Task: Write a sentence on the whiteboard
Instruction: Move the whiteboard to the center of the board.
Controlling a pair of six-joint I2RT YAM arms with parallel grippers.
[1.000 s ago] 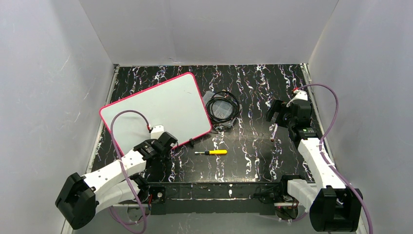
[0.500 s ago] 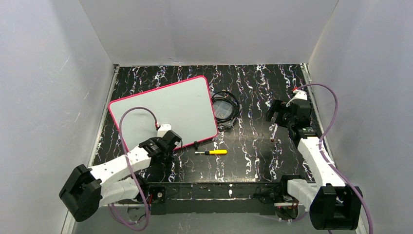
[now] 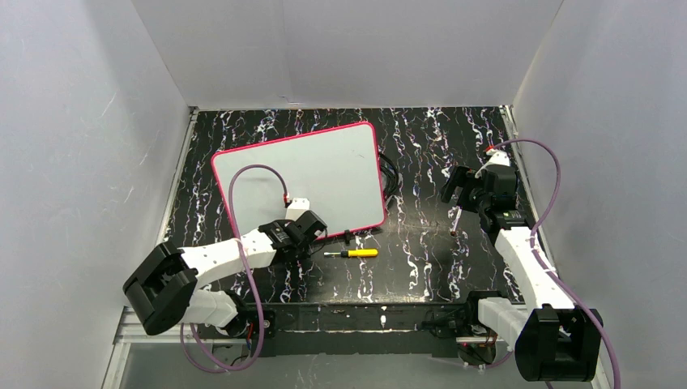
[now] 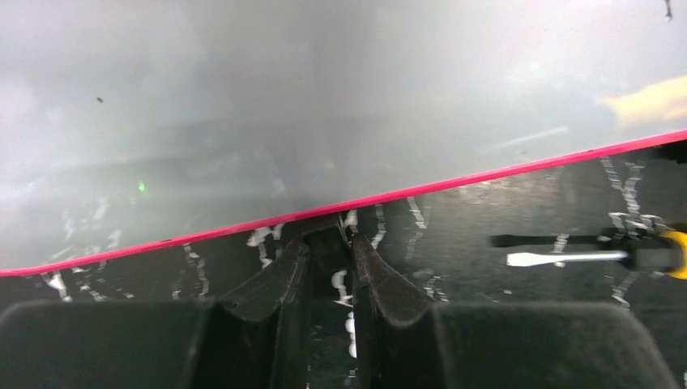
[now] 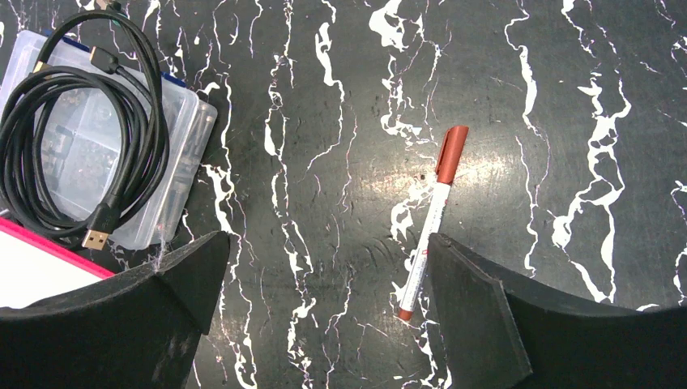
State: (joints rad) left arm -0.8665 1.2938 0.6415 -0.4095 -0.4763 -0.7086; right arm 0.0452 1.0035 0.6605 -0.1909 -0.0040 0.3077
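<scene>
I should grab the marker by its white body (image 3: 457, 220) (image 5: 425, 245) with my right gripper next. The marker's red-brown cap then stays free for my left gripper to take, so I can write.
The whiteboard (image 3: 300, 174), white with a pink-red rim, stands propped up, leaning back, at the centre-left of the table. It fills the top of the left wrist view (image 4: 324, 105). No lettering shows on it. My left gripper (image 3: 316, 233) is at the board's near edge. In its wrist view the left gripper (image 4: 328, 247) is shut on a small black clip (image 4: 326, 237) on the rim. My right gripper (image 3: 454, 188) is open and empty. It hangs above a white marker with a red-brown cap (image 5: 429, 223), which lies on the table (image 3: 455, 220) by the right fingertip (image 5: 462, 284).
A yellow-handled screwdriver (image 3: 352, 253) lies just right of the left gripper, also in the left wrist view (image 4: 583, 257). A clear plastic box with a coiled black cable (image 5: 97, 138) sits at the board's right edge, mostly hidden behind it from above. Grey walls enclose the table.
The left gripper has dragged the whiteboard to the right and turned it, so it now covers most of the box and cable. The right arm has not moved.
</scene>
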